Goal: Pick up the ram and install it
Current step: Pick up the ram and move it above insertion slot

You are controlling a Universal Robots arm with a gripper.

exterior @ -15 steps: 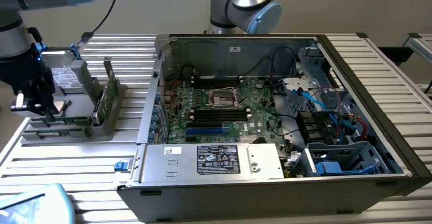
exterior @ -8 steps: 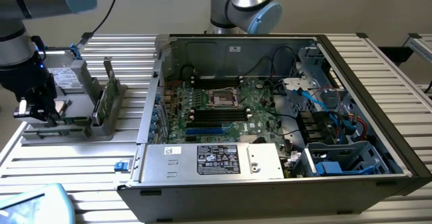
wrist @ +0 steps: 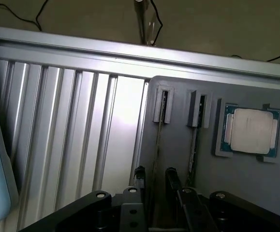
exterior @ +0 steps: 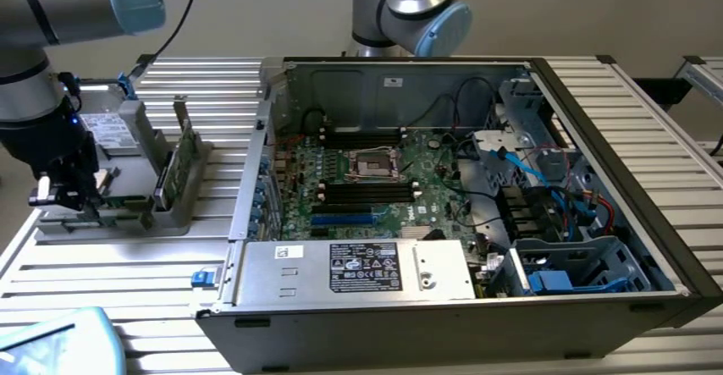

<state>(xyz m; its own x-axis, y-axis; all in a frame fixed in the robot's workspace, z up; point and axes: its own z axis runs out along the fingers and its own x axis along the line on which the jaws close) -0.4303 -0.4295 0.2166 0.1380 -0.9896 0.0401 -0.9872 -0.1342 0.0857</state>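
Note:
My gripper grabs the ram by its long top edge [wrist: 154, 183] next, to install the ram in the motherboard's black slot.
In the wrist view the ram [wrist: 157, 145] is a thin stick seen edge-on, standing in a slot of the grey holder [wrist: 178, 96]. A second stick [wrist: 194, 145] stands in the neighbouring slot. My gripper [wrist: 155, 178] is open, one black finger [wrist: 140, 180] on each side of the first stick, with a gap to it on both sides. In the exterior view the gripper [exterior: 66, 195] hangs low over the front left part of the holder [exterior: 124, 223], at the exterior view's left. The motherboard's black slots [exterior: 367, 190] lie inside the open computer case [exterior: 632, 180].
A square silver processor chip [wrist: 250, 131] lies in the holder beside the sticks. A silver drive [exterior: 107, 129] and an upright green board [exterior: 169, 172] also stand in the holder. Ribbed aluminium table [wrist: 72, 145] surrounds it. The arm's base [exterior: 412, 7] stands behind the case.

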